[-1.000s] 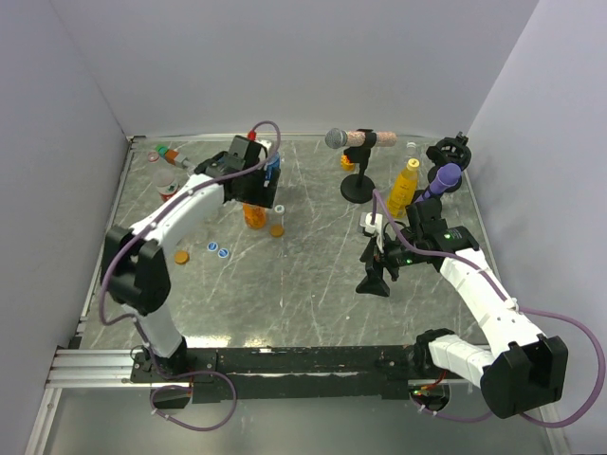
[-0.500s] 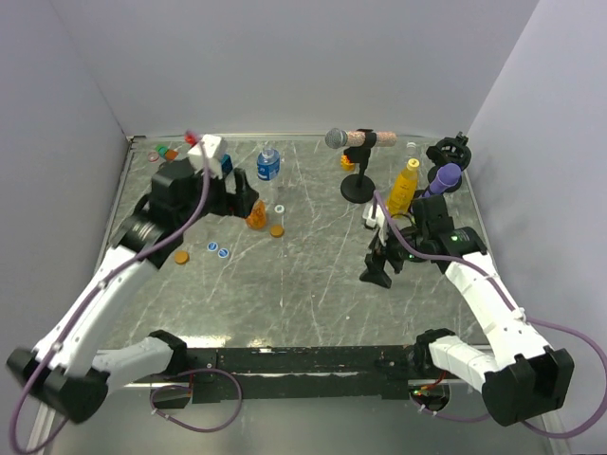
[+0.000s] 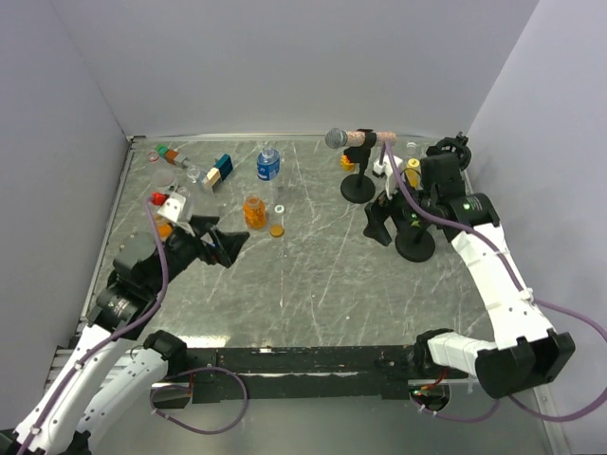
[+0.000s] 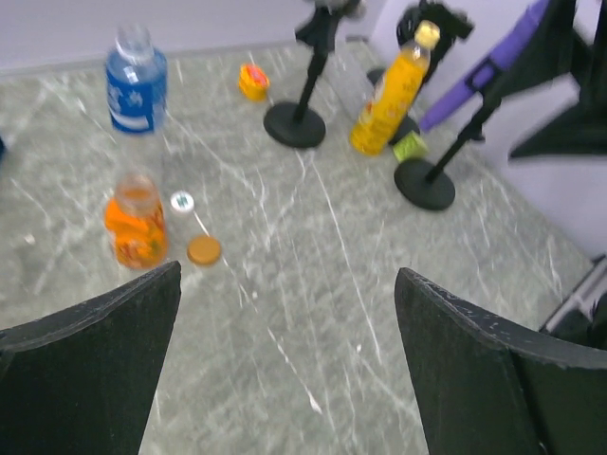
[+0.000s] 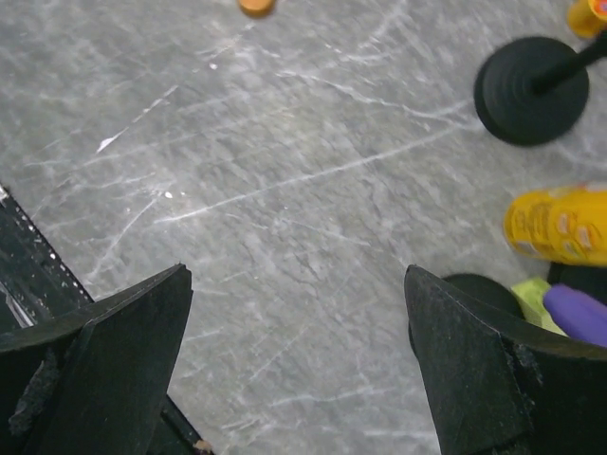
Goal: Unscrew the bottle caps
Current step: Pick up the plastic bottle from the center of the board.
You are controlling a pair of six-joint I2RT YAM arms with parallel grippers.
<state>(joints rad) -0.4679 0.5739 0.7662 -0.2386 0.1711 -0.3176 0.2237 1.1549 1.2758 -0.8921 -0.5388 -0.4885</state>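
Note:
My right gripper grabs the tall yellow bottle next, by its capped top end. The bottle's base will stay free, so the bottle can stand upright for unscrewing.
A squat orange bottle stands open-topped left of centre; it also shows in the left wrist view. A white cap and an orange cap lie beside it. A clear bottle with a blue label stands behind. The tall yellow bottle still carries its yellow cap; my right arm partly hides it from above. My left gripper is open and empty, left of the orange bottle. My right gripper is open and empty, above the table beside the yellow bottle.
A microphone on a black stand is at the back centre, with a small orange-yellow object behind it. A purple microphone's stand base sits under my right arm. Coloured blocks and small items lie at the back left.
My left arm has pulled back from the orange bottle to the near left, leaving the bottle standing. My right arm has swung toward the back, next to the yellow bottle.

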